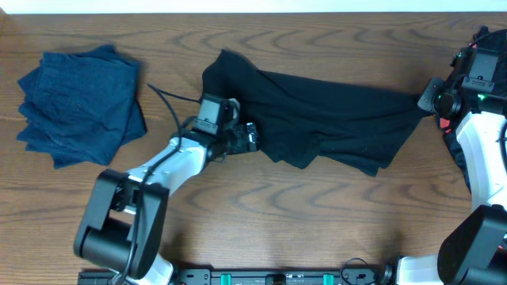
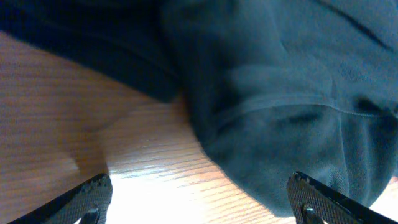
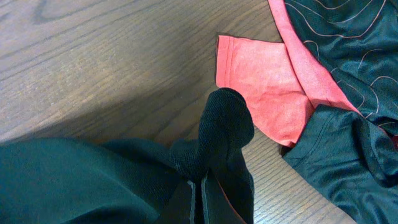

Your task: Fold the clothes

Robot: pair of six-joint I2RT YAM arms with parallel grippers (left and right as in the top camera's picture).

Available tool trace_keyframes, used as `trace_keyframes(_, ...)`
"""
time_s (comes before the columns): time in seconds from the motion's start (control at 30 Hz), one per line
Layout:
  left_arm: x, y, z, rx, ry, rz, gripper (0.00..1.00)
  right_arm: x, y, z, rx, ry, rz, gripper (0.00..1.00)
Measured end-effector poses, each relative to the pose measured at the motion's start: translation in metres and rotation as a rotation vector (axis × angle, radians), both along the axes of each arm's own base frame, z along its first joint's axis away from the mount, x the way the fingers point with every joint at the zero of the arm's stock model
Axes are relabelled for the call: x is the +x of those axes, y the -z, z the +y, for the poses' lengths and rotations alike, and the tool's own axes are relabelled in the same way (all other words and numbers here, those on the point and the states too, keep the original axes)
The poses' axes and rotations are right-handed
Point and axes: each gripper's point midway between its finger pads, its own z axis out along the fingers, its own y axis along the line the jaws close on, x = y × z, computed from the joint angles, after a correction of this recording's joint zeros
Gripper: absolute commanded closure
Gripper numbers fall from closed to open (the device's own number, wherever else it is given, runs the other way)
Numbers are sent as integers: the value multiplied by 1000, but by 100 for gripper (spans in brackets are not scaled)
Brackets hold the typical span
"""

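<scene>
My left gripper grabs the black garment's hem next, across from my right gripper's corner, to lift and spread the garment for folding.
A black garment (image 1: 333,107) of the clothes lies spread and rumpled across the middle of the table. My left gripper (image 1: 252,136) sits at its lower left edge, open. In the left wrist view the left fingertip is over the wood and the right one over the cloth, and the cloth's hem (image 2: 273,124) lies over the right side of the gap between them. My right gripper (image 1: 428,99) is shut on the garment's right corner, with a bunch of black fabric (image 3: 217,137) pinched in the jaws. Just beyond lies a coral-red sleeve (image 3: 261,93) joined to another black garment (image 3: 348,37) with thin line patterning.
A folded pile of dark blue cloth (image 1: 79,107) lies at the far left of the wooden table (image 1: 261,214). A black cable (image 1: 170,99) runs from the left arm toward the garment. The right arm's white body (image 1: 483,150) stands along the right edge.
</scene>
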Motion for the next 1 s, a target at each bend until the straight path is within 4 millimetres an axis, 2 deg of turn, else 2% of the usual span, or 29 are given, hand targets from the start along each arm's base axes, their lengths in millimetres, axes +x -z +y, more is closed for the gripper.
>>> trace_keyframes(0.17, -1, 3, -22, -30, 10, -5, 10, 0, 0, 0, 0, 0, 1, 99)
trace_keyframes(0.4, 2, 3, -41, -78, -5, -15, 22, 0, 0, 0, 1, 0, 2, 99)
trace_keyframes(0.53, 3, 5, -43, -73, -24, -17, 35, -1, 1, 0, 1, 0, 5, 99)
trace_keyframes(1.0, 15, 10, -40, -59, -136, -17, 37, -1, 1, 0, 1, 0, 6, 99)
